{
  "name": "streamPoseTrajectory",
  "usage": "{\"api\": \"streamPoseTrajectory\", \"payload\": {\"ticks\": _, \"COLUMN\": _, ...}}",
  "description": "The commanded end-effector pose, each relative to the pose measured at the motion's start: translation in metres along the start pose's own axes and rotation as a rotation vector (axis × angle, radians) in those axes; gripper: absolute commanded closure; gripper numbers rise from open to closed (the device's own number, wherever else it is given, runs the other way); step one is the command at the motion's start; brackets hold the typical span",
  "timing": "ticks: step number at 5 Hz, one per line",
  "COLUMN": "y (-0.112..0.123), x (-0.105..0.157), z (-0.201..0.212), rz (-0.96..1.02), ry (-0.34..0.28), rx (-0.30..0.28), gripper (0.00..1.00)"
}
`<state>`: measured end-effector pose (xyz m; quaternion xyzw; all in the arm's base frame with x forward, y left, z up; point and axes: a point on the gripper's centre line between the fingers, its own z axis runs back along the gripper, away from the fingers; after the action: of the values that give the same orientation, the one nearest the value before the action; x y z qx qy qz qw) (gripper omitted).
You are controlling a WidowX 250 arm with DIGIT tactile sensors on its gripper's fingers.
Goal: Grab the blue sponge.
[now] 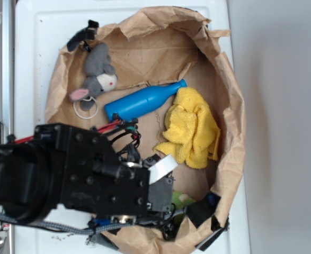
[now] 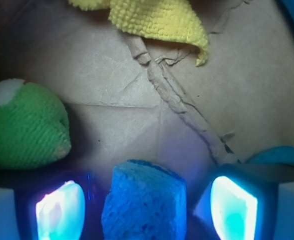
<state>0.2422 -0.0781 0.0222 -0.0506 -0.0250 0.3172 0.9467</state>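
My gripper grabs the blue sponge by the opposite sides of its porous end next, to get hold of it as asked.
The blue sponge, a porous light-blue foam block, lies on brown paper at the bottom centre of the wrist view. My gripper is open and straddles it: the left finger and the right finger each stand off from the sponge with a gap on both sides. In the exterior view the black arm hangs over the near part of the paper bag and hides both the sponge and the fingertips.
A green textured ball sits just ahead of the left finger. A yellow cloth lies ahead, a glossy blue bottle beyond it. A grey mouse toy and white ring lie at the far left. Crumpled bag walls surround everything.
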Motion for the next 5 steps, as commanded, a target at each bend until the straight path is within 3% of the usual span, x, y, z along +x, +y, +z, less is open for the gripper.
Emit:
{"api": "streamPoseTrajectory", "payload": {"ticks": 1, "y": 0.016, "x": 0.003, "z": 0.002, "rz": 0.042, "ry": 0.032, "rx": -0.015, "gripper": 1.00}}
{"api": "streamPoseTrajectory", "payload": {"ticks": 3, "y": 0.023, "x": 0.014, "z": 0.015, "rz": 0.084, "ry": 0.046, "rx": -0.046, "gripper": 1.00}}
{"api": "streamPoseTrajectory", "payload": {"ticks": 5, "y": 0.031, "x": 0.045, "z": 0.056, "rz": 0.215, "ry": -0.033, "rx": -0.092, "gripper": 1.00}}
